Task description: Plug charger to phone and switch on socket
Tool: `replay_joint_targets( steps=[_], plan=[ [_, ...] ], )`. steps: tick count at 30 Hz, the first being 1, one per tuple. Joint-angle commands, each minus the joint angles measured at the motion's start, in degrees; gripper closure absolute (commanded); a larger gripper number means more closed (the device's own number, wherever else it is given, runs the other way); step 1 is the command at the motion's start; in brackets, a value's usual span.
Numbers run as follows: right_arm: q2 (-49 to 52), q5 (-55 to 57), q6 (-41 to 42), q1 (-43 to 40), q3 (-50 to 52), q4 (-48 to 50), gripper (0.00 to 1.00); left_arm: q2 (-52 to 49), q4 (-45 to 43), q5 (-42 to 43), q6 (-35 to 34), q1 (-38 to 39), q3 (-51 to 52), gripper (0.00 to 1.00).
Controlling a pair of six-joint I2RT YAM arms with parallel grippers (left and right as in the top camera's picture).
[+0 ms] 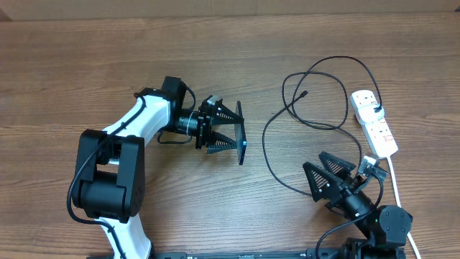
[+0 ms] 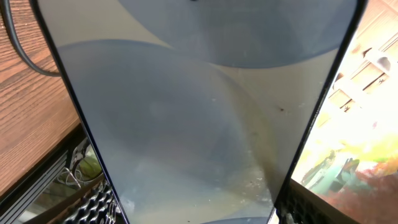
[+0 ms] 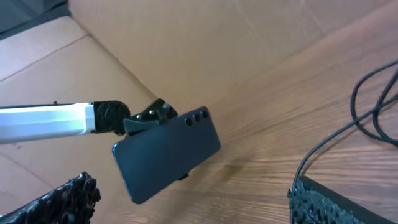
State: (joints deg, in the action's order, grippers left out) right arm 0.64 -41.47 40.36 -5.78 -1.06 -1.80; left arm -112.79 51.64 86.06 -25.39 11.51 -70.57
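I should next use my right gripper to grab the phone [image 1: 241, 134] [image 3: 138, 171] across its screen and back, opposite the lenses, so that my left gripper can re-grip for plugging.
My left gripper [image 1: 228, 128] is shut on the phone [image 1: 241, 134] and holds it on edge above the table's middle. The phone's pale screen [image 2: 199, 118] fills the left wrist view between the two fingers. In the right wrist view its dark back [image 3: 166, 154] with the camera lenses faces me. The charger's black cable [image 1: 287, 122] lies looped right of the phone, its plug tip [image 1: 305, 93] loose on the table, its white adapter [image 1: 376, 113] on the white socket strip [image 1: 374, 122] at the far right. My right gripper [image 1: 325, 176] is open and empty at the front right.
The socket's white cord [image 1: 397, 188] runs toward the front edge beside my right arm. Wooden table top [image 1: 86, 65] lies all around. A loop of the black cable [image 3: 367, 112] lies near my right gripper's finger.
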Motion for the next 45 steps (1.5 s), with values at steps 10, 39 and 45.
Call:
replay_joint_targets(
  steps=[10, 39, 45],
  plan=[
    [10.7, 16.3, -17.8, 0.4, -21.5, -29.4, 0.01, -0.3, -1.4, 3.3, -0.4, -0.3, -1.3, 0.58],
    [66.3, 82.4, -10.0, 67.3, -39.9, -11.1, 0.00, -0.3, -2.8, 3.4, -0.4, -0.3, -1.3, 0.58],
    [75.0, 85.8, -10.4, 67.2, -39.9, 0.5, 0.03, -0.3, -2.8, 3.4, -0.4, -0.3, -1.3, 0.58]
  ],
)
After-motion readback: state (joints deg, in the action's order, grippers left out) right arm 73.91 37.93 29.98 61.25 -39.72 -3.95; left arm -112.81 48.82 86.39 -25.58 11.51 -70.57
